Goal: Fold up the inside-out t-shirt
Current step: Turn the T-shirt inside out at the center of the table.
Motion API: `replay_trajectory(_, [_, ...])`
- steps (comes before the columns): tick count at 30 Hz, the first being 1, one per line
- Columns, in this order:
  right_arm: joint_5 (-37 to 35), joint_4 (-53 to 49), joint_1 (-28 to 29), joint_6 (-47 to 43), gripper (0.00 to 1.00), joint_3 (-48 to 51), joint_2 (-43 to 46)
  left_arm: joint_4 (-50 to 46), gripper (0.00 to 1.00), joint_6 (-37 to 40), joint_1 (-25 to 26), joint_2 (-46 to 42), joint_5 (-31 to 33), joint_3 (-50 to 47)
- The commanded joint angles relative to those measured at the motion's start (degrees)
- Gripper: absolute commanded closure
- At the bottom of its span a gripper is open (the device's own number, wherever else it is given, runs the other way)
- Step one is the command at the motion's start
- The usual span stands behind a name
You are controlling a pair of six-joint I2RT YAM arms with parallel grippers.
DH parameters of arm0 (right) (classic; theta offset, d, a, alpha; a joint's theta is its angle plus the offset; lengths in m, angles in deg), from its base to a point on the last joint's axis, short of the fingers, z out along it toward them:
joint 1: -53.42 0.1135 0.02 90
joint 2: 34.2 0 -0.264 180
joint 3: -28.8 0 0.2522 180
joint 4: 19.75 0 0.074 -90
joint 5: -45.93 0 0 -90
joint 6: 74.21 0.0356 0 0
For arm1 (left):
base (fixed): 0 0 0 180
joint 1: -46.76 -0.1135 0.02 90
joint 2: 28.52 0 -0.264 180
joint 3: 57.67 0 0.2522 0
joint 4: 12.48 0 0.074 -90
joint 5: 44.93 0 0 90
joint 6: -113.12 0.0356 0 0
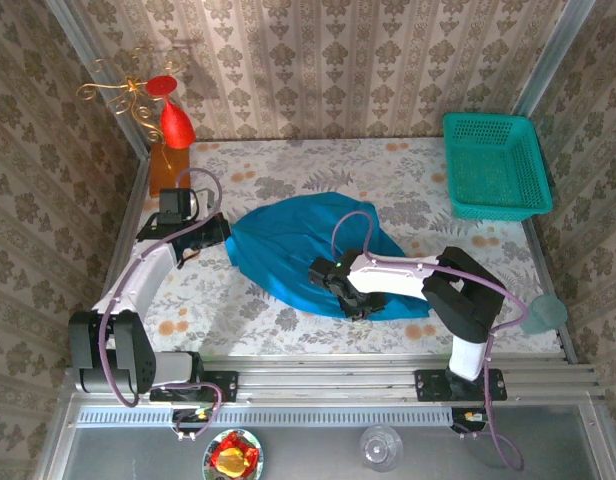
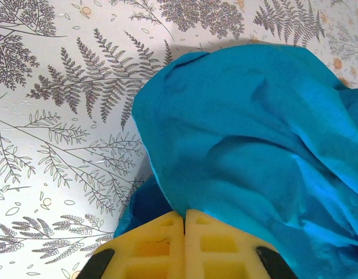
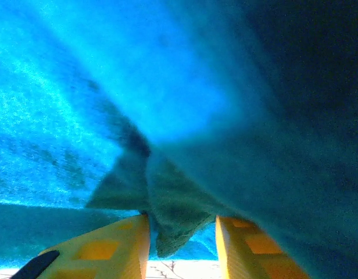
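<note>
My right gripper takes hold of the pointed fold at the near side of the t-shirt (image 1: 298, 235) next, so that both grippers are able to stretch it for folding.
The teal-blue t-shirt (image 1: 298, 235) lies bunched in the middle of the table. My left gripper (image 1: 226, 232) is at its left end, and in the left wrist view my left gripper (image 2: 185, 214) has its yellow fingers pressed together on an edge of the t-shirt (image 2: 243, 128). My right gripper (image 1: 320, 274) is at the shirt's near side. In the right wrist view the t-shirt (image 3: 167, 87) hangs close over the lens. My right gripper (image 3: 182, 226) has its fingers apart, with a pointed fold of cloth hanging between them against the left finger.
A green mesh basket (image 1: 493, 165) stands at the back right corner. A red goblet hanging upside down on a gold stand (image 1: 170, 150) is at the back left. Fern-patterned tabletop (image 2: 63, 116) lies bare left of the shirt. A plate of sweets (image 1: 233, 455) and a glass (image 1: 381, 445) sit below a rail.
</note>
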Motion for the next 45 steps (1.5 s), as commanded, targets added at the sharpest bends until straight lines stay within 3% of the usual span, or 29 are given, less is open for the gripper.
replay_trajectory(1, [-4.97, -3.2, 0.43, 2.07, 0.74, 0.84, 1.25, -0.66, 1.0, 0.95, -0.64, -0.31, -0.65, 1.47])
replay_trajectory(9, [-7.88, -5.1, 0.43, 2.55, 1.0, 0.31, 5.24, -1.02, 1.0, 0.9, -0.69, -0.71, -0.7, 0.4])
replay_trajectory(19, [-15.29, -8.82, -4.34, 2.21, 1.0, 0.38, 19.72, -1.67, 1.0, -6.46, -0.6, -1.57, 2.68, -7.71])
replay_trajectory(26, [-16.48, -6.76, -15.07, -0.48, 1.0, 3.26, 34.53, -0.76, 1.0, -10.99, 0.35, -3.81, 3.48, -15.58])
replay_trajectory(30, [-13.75, -4.87, -21.0, -3.37, 1.0, 4.52, 38.42, -0.08, 0.99, -12.08, 1.78, -5.4, 2.69, -18.09])
replay_trajectory(34, [-10.96, -3.35, -23.7, -5.19, 1.0, 5.53, 38.52, 2.23, 0.88, -11.71, 3.01, -7.15, -0.38, -18.67])
replay_trajectory(38, [-9.89, -2.68, -23.92, -5.4, 1.0, 5.76, 37.68, 1.52, 0.64, -10.69, 3.27, -8.36, -1.2, -16.88])
replay_trajectory(40, [-9.48, -2.25, -23.93, -5.31, 1.0, 5.93, 37.58, 0.48, 0.57, -10.21, 3.32, -8.29, -0.66, -15.84])
replay_trajectory(45, [-9.28, -1.79, -23.97, -5.48, 1.0, 6.0, 37.42, -0.88, 0.53, -8.04, 3.92, -3.89, -5.09, -13.29])
